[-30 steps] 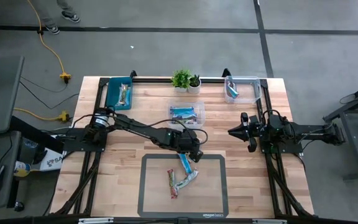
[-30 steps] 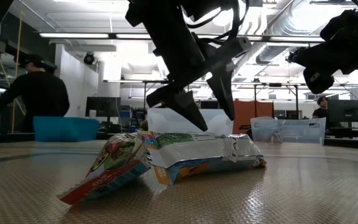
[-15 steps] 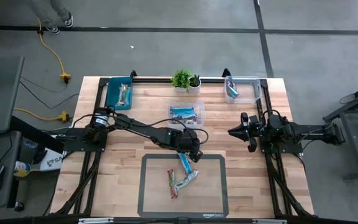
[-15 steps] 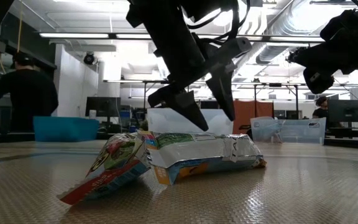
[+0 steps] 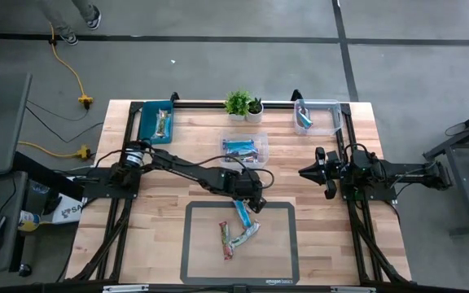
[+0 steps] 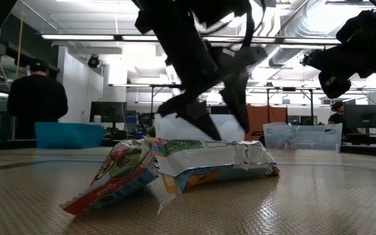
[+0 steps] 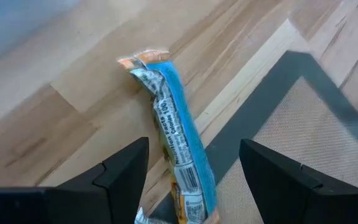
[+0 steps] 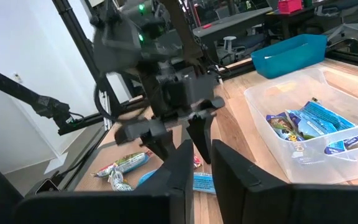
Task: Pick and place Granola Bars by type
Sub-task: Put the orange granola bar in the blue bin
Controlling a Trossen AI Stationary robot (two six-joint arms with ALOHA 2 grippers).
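My left gripper's fingers are above the light-blue bar with the bar lined up between them and would miss if they closed now; I should first lower the gripper about 3 cm.
A light-blue granola bar (image 7: pixel 178 155) lies across the far edge of the dark mat (image 5: pixel 194 244), its far end on the bare wood. My left gripper (image 7: pixel 194 180) hovers just above it, open, pointing down at a slant, with one finger on each side of the bar. The low view shows the fingertips (image 6: pixel 207 127) clear of the wrapper (image 6: pixel 220 160). Three more bars, a blue one, a red-and-green one (image 5: pixel 225 241) and a pale one (image 5: pixel 248 234), lie on the mat. My right gripper (image 5: pixel 309 172) waits shut at the table's right side, holding nothing.
A teal bin (image 5: pixel 146 122) at the far left holds one bar. A clear bin (image 5: pixel 244 148) mid-table holds blue bars, and another clear bin (image 5: pixel 326 118) sits at the far right. Small potted plants (image 5: pixel 243 104) stand at the far edge. A person (image 6: pixel 36 98) stands beyond the table.
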